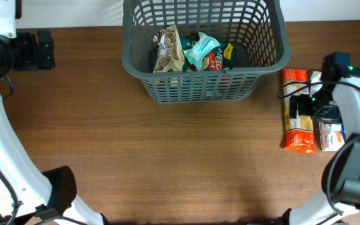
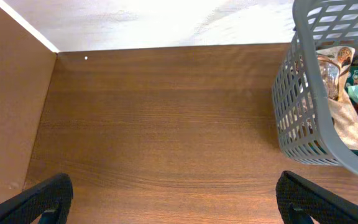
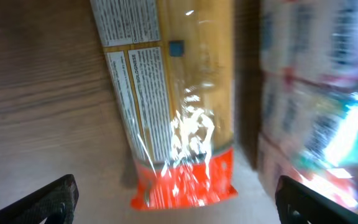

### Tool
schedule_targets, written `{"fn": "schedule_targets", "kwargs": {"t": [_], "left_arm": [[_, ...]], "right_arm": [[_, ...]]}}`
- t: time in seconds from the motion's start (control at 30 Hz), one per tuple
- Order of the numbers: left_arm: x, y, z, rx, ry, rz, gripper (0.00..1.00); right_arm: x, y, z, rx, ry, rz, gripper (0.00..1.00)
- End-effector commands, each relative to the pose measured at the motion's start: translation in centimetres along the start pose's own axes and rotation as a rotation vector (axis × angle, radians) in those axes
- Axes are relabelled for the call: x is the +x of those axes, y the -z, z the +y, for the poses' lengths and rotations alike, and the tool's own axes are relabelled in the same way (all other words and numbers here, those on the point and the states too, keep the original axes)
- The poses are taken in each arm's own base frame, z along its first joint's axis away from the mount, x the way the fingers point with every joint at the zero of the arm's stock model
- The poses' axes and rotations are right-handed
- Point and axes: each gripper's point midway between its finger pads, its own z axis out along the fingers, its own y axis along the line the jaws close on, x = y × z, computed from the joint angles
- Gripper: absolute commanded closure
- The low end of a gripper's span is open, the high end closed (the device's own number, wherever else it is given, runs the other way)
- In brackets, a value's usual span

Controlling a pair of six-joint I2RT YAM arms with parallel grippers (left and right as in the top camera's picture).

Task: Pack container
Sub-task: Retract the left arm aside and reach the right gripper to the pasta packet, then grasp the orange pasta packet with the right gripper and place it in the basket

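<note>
The right gripper grabs the long pasta packet's middle by both long sides next, orange ends free, to lay it lengthwise inside the container [image 1: 199,87].
The dark grey lattice container [image 1: 199,87] stands at the table's far middle and holds a brown snack packet [image 1: 167,50], a teal one [image 1: 202,50] and a dark one [image 1: 235,56]. Its corner shows in the left wrist view [image 2: 303,106]. My left gripper [image 2: 179,208] is open and empty above bare wood left of the container; in the overhead view it is at the far left [image 1: 42,50]. My right gripper [image 3: 185,208] is open just above a long orange-ended pasta packet [image 3: 179,124], which lies at the right side [image 1: 295,134] under the gripper [image 1: 299,105].
White and colourful packets [image 1: 331,134] lie to the right of the orange packet, blurred in the right wrist view [image 3: 303,93]. A white wall [image 2: 166,25] runs behind the table. The table's front edge is near the arm bases.
</note>
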Motion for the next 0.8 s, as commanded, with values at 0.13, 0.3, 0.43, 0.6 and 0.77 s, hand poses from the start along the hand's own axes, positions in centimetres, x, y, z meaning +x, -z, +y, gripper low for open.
{"fn": "schedule_targets", "kwargs": {"t": [0.13, 0.3, 0.43, 0.6, 0.77], "left_arm": [[0.1, 0.7, 0.0, -0.002, 0.016, -0.012, 0.01], [0.1, 0.7, 0.0, -0.002, 0.016, -0.012, 0.01], [0.1, 0.7, 0.0, -0.002, 0.016, -0.011, 0.01], [0.1, 0.7, 0.0, -0.002, 0.016, -0.011, 0.01], [0.1, 0.7, 0.0, -0.002, 0.016, -0.011, 0.01]], "right_arm": [[-1.7, -4.0, 0.3, -0.024, 0.086, 0.022, 0.01], [-2.4, -6.3, 0.5, -0.032, 0.093, 0.031, 0.01], [-2.6, -8.1, 0.6, -0.034, 0.093, 0.044, 0.0], [-2.3, -9.1, 1.3, -0.071, 0.073, 0.069, 0.61], [-2.3, -8.7, 1.9, -0.108, -0.028, 0.069, 0.96]]}}
